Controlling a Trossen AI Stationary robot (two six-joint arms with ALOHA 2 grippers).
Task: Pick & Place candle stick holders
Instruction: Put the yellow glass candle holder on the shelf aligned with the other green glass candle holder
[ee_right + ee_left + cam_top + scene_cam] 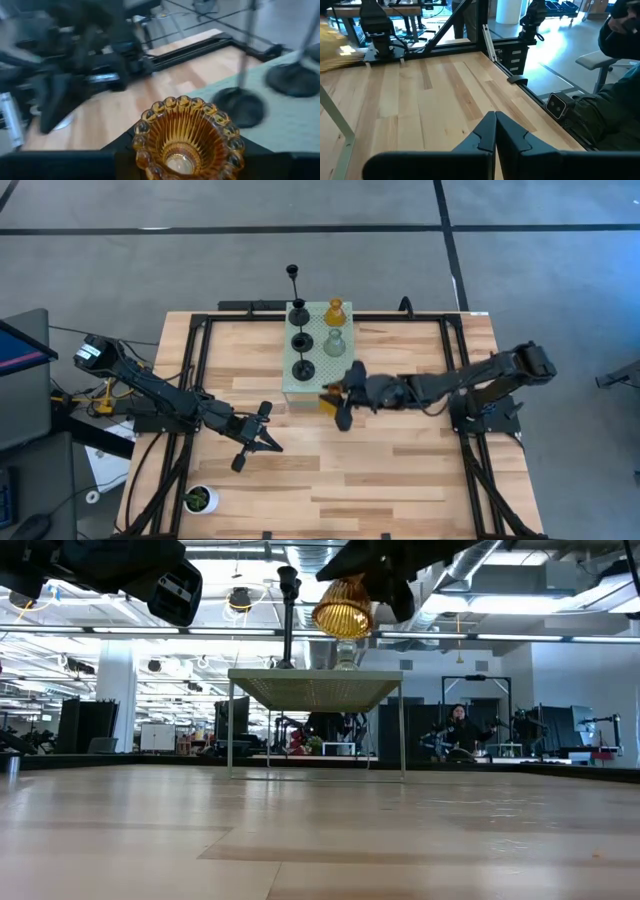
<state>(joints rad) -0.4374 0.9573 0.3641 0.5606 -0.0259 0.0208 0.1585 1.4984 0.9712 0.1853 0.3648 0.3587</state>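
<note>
The amber holder [328,406] [186,136] is held in the air just past the near edge of the perforated shelf, so it would fall if the robot's right gripper opened now. The gripper should first move about 10 cm across, over the shelf, and lower about 5 cm, then let go.
A pale green perforated block [316,330] stands at the table's far middle on thin legs [230,730]. Three black candle stick holders [302,340], an amber one [335,310] and a grey-green one [335,343] rest on it by their bases. My right gripper [338,398] is just near-side of the block, shut on a second amber holder [343,608], which it carries above the block's top. My left gripper [262,432] waits shut over the table's left half, its fingertips [495,134] together. My right gripper holds the ribbed amber holder [186,136] between its two fingers, which come in nearly level from the table's right side. The holder's scalloped open mouth [182,105] faces back toward the wrist and hides the place of contact. It is lifted clear of table and block.
A white pot with a green plant [200,500] stands at the near left corner. Black frame rails [195,360] run along the table's edges. A seated person [620,85] is beyond the table's edge. Bare wood [380,470] lies near-side of the block.
</note>
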